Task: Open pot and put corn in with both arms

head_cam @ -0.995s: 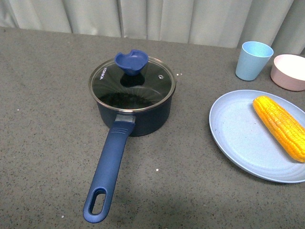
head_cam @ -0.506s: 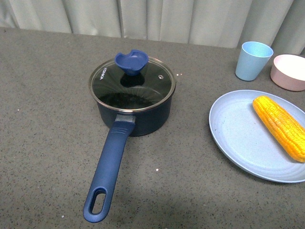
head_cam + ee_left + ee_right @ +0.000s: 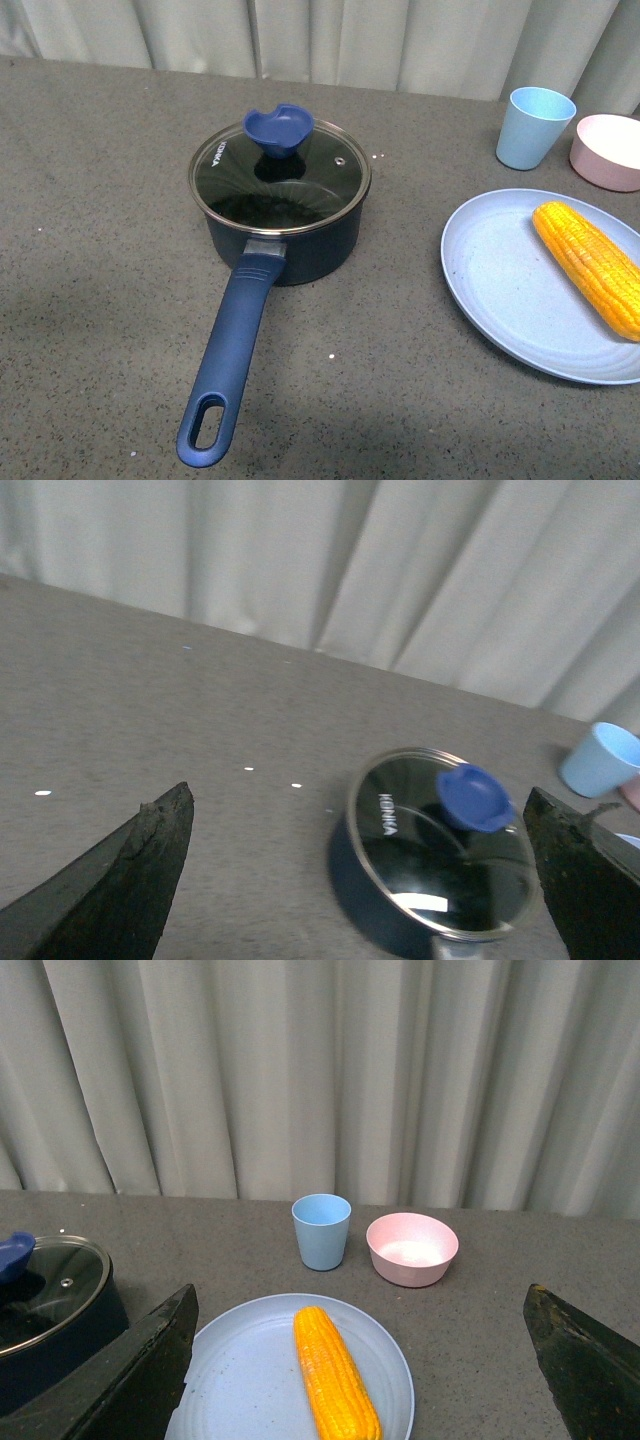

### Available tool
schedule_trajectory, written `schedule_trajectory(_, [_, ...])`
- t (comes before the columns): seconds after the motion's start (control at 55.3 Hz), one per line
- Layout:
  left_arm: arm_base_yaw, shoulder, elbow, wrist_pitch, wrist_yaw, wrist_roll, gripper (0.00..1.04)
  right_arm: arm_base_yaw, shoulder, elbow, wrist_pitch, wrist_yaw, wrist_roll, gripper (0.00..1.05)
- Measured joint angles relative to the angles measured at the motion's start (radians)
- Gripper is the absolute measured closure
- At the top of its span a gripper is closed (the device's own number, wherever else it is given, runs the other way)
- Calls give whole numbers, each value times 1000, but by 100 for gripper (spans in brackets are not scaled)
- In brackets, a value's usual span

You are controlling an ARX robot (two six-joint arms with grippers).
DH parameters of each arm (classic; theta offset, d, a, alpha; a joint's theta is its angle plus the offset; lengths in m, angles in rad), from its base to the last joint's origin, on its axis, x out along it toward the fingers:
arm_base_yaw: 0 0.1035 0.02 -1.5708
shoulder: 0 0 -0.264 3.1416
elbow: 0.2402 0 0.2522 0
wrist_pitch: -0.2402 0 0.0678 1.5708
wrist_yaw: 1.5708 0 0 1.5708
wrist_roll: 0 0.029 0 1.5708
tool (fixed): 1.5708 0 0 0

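The glass lid (image 3: pixel 420 845) spreads wide and smooth across the pot. My left gripper next needs to grab it by the narrow blue knob (image 3: pixel 474 798) to open the pot.
The navy pot (image 3: pixel 285 245) stands mid-table with its glass lid (image 3: pixel 280 180) on and the blue knob (image 3: pixel 279 129) on top; its long handle (image 3: pixel 230 362) points toward me. The corn (image 3: pixel 590 262) lies on a light blue plate (image 3: pixel 500 290) at the right. Neither arm shows in the front view. My left gripper (image 3: pixel 365 880) is open, with the lidded pot (image 3: pixel 352 885) and its knob (image 3: pixel 476 797) between and beyond its fingertips (image 3: pixel 150 855). My right gripper (image 3: pixel 360 1360) is open, facing the corn (image 3: pixel 333 1372) on the plate (image 3: pixel 240 1380).
A light blue cup (image 3: pixel 534 126) and a pink bowl (image 3: pixel 607 151) stand at the back right, behind the plate. They also show in the right wrist view: the cup (image 3: pixel 321 1231), the bowl (image 3: pixel 412 1248). Grey curtains hang along the table's far edge.
The front view has shifted a few pixels; pot, lid and corn have not moved on the table.
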Motion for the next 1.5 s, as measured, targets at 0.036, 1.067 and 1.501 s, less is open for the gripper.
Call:
schedule_trajectory(0.036, [-19,49,32,15,51,-11,7,0,0,0,0,0,0,9])
schedule_trajectory(1.067, [-235,928,620,137,67,141,7,0,0,0,0,0,0,9])
schedule_trajectory(1.501, [-213,976,655,141,68,140,7,0,0,0,0,0,0,9])
